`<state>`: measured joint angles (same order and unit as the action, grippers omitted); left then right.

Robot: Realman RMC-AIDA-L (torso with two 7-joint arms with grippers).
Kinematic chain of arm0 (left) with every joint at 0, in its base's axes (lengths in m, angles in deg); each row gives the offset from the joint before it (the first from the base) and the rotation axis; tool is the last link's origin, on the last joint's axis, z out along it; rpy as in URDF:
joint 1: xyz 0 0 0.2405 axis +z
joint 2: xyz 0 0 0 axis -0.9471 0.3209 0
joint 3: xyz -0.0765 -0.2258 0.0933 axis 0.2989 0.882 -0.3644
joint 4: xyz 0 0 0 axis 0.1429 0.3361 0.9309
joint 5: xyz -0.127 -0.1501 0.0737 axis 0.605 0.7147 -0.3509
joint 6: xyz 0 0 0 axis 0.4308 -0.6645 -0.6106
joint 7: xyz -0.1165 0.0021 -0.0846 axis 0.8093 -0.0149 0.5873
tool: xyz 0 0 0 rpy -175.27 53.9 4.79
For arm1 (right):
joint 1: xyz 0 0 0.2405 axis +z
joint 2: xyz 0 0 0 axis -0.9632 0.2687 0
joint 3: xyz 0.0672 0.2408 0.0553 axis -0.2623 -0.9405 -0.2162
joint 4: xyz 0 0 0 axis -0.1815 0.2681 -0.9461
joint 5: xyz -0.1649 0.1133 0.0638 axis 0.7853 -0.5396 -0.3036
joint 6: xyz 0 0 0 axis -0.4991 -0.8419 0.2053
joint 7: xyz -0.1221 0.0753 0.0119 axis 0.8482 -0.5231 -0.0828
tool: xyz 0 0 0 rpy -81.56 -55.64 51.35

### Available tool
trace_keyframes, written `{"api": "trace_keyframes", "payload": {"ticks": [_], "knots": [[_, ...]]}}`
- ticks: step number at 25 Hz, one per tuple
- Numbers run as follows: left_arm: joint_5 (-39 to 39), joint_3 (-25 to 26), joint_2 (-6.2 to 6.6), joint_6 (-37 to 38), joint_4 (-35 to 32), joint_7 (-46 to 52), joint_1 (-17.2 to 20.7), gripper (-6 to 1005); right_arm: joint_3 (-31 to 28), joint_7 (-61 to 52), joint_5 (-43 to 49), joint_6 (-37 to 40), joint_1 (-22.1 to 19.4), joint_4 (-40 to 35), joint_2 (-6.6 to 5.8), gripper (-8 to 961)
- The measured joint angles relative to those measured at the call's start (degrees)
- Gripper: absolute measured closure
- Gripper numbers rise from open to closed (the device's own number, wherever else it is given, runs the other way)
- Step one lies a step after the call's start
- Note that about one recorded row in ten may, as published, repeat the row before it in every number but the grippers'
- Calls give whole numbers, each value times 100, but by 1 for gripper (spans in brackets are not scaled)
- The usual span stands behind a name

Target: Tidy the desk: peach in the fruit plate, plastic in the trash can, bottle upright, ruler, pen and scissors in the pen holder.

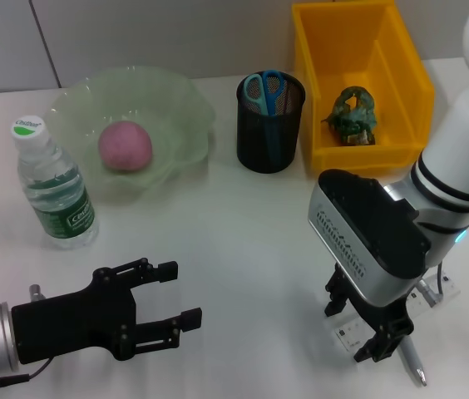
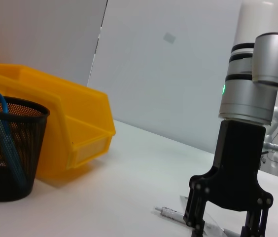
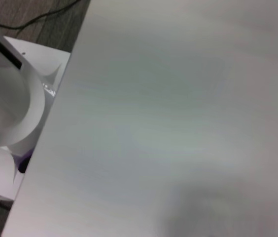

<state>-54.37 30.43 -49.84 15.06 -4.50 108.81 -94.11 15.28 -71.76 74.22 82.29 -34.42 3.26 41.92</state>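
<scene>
The right gripper's fingers are low on the desk beside the clear ruler's edges, so it is time to close on the ruler.
The pink peach point(image 1: 124, 145) lies in the pale-green fruit plate point(image 1: 180, 100) at the back left. The bottle point(image 1: 54, 187) stands upright to the left of the plate. The black mesh pen holder point(image 1: 269, 133) holds the blue scissors point(image 1: 264, 88). Green crumpled plastic point(image 1: 352, 115) lies in the yellow trash can point(image 1: 384, 50). My right gripper point(image 1: 361, 322) is open at the front right, low over the desk point(image 1: 243, 224), with its fingers on either side of the clear ruler point(image 1: 349, 334). The pen point(image 1: 413, 366) lies crosswise under it. My left gripper point(image 1: 155, 307) is open and empty at the front left.
The left wrist view shows the pen holder point(image 2: 8, 148), the trash can point(image 2: 75, 133), the right gripper point(image 2: 225, 228) and the pen's end point(image 2: 171, 213) on the desk. The right wrist view shows bare desk surface point(image 3: 178, 108) and its edge.
</scene>
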Motion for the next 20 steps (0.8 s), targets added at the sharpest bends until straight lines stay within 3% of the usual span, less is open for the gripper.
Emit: {"api": "trace_keyframes", "payload": {"ticks": [12,20], "knots": [[0,53,8,16,-7,0,7,196,56,-39,13,-94,-1,-13,0,297],[0,53,17,20,-38,55,13,197,68,-77,13,-99,0,-17,0,502]]}}
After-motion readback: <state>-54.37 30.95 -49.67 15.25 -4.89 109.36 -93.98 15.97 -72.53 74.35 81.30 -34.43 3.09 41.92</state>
